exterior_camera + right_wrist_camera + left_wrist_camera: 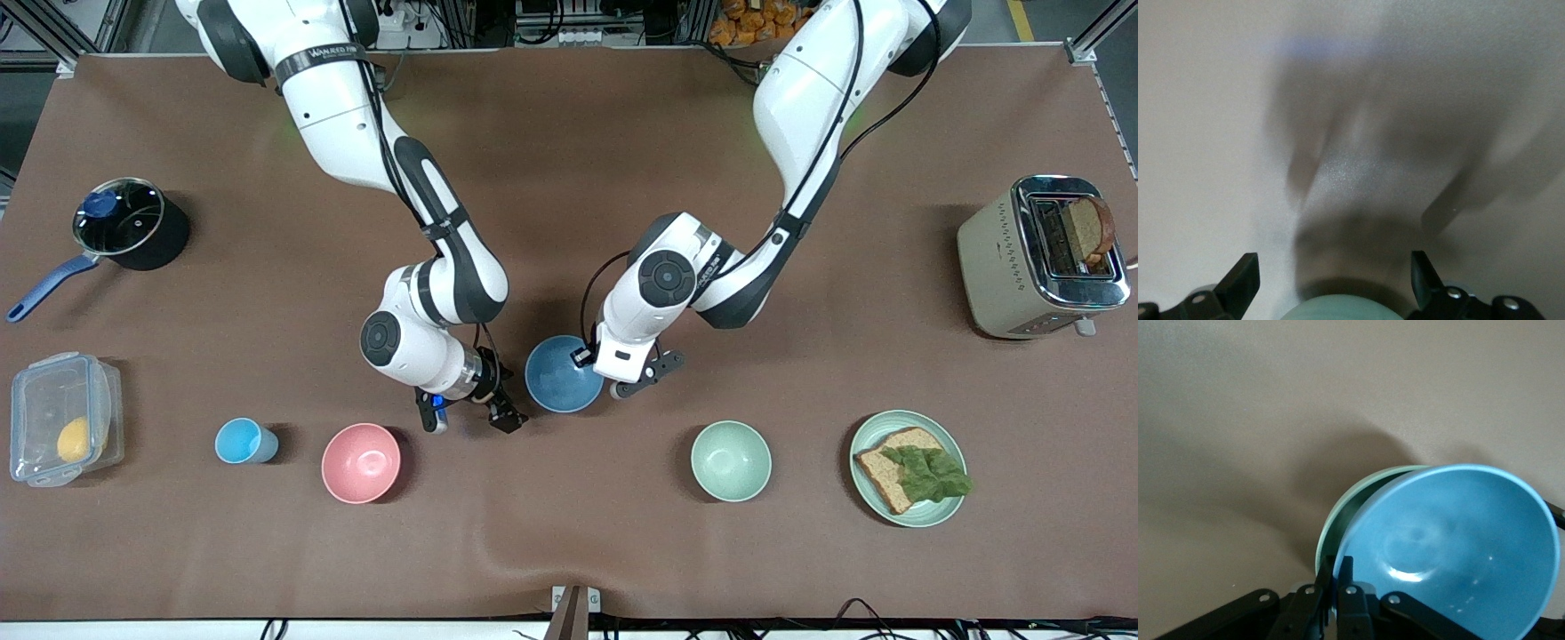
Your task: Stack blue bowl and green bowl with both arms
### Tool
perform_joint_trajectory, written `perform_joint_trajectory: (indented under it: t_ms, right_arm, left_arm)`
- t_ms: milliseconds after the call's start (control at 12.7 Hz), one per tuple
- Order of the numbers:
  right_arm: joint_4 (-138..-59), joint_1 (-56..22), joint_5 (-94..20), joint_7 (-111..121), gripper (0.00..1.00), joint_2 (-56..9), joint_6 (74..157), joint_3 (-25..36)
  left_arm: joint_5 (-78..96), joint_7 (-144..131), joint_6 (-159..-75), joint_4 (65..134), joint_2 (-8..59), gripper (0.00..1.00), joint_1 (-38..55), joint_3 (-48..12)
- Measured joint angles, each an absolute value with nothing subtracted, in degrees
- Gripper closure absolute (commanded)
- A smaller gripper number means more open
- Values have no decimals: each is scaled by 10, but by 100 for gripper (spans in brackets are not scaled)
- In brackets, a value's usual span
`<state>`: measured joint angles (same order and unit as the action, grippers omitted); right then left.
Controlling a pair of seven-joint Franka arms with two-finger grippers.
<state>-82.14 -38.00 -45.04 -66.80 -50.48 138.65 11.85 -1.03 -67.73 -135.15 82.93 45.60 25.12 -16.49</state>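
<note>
The blue bowl point(1455, 543) sits inside the green bowl's rim point(1341, 505), so it is time for my left gripper to let go now.
The blue bowl point(556, 378) is at the table's middle. In the left wrist view the blue bowl point(1451, 547) lies tilted inside the green bowl point(1331, 527), of which only part of the rim shows. The front view hides the green bowl under the blue one. My left gripper point(585, 357) is shut on the blue bowl's rim, as its own view point(1337, 577) shows. My right gripper point(469, 420) is open and empty beside the bowls, toward the right arm's end. In its own view the gripper point(1335, 273) has a green curved surface point(1338, 310) low between its fingers.
A pink bowl point(360, 462) and a light-blue cup point(240, 441) stand nearer the front camera, toward the right arm's end. A mint-green bowl point(731, 460) and a plate with bread point(907, 467) stand toward the left arm's end. A pot point(133, 222), a plastic box point(62, 418) and a toaster point(1040, 258) stand at the table's ends.
</note>
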Motion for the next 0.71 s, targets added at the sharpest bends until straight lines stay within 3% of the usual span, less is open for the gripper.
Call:
perform_joint_trajectory:
  t_ms: [157, 314, 393, 471, 707]
  right_arm:
    - [-820, -381, -450, -668, 0, -505, 1386, 118]
    - [-820, -383, -448, -668, 0, -506, 1386, 118]
    - [-820, -384, -447, -668, 0, -506, 1386, 118]
    - [-820, -386, -447, -668, 0, -506, 1386, 118]
    - [-820, -387, -443, -668, 0, -507, 1386, 118]
  left_arm:
    - [-10, -678, -1355, 829, 459, 100, 253, -163]
    - [-10, -680, -1356, 829, 461, 76, 254, -162]
    - [-10, -685, -1356, 829, 461, 35, 255, -162]
    - [-10, -689, -1356, 828, 461, 0, 256, -162]
    - [-11, -691, -1356, 825, 461, 0, 257, -161]
